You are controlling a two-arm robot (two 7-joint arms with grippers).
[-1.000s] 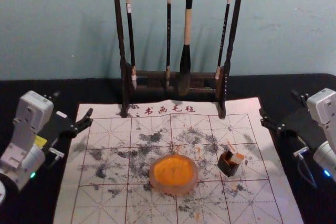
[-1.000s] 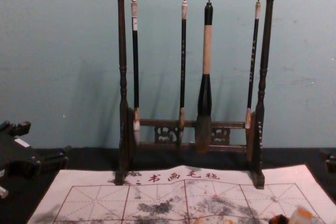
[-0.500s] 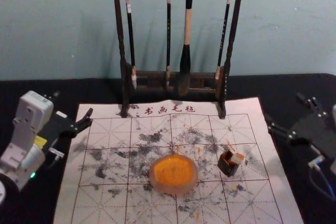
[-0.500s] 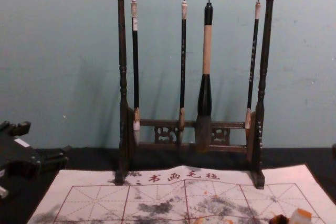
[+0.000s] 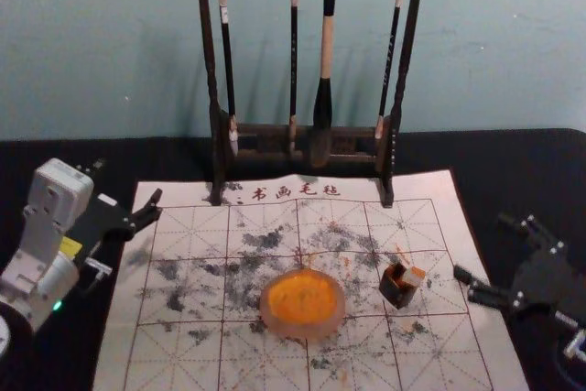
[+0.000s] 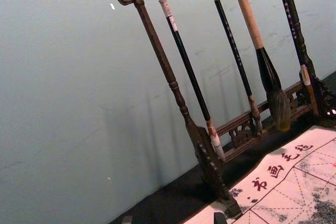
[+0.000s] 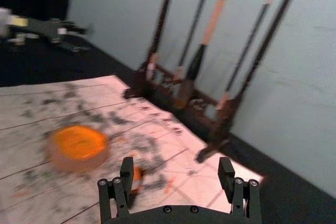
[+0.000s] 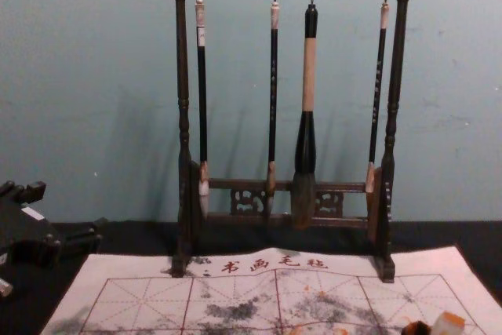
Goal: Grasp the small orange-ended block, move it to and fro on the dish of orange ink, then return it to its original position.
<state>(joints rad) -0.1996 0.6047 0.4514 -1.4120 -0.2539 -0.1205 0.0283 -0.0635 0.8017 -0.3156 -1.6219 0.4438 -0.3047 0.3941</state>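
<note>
My right gripper grabs the small block by its pale end point(image 8: 444, 327) next, since orange ink colours one end of the block.
The small pale block with an orange end point(image 5: 414, 277) is at the dark box point(image 5: 397, 288); whether it stands in or against the box I cannot tell. Left of them sits the round dish of orange ink point(image 5: 303, 305). My right gripper point(image 5: 480, 245) is open over the mat's right edge, right of the block. In the right wrist view, my right gripper point(image 7: 176, 166) has its fingers apart with nothing between them, one partly covering the box, and the dish point(image 7: 79, 149) lies beyond. My left gripper point(image 5: 127, 181), parked open at the left, also appears in the left wrist view point(image 6: 174, 218).
A dark wooden rack point(image 8: 184, 115) holding several hanging brushes stands at the back of the mat. The ink-stained paper mat point(image 5: 183, 272) lies under the dish and box, with black table cloth point(image 5: 55, 162) around it.
My right gripper has come lower and nearer, in from the right side, turning as it moved. The left arm, dish, box and block are where they were.
</note>
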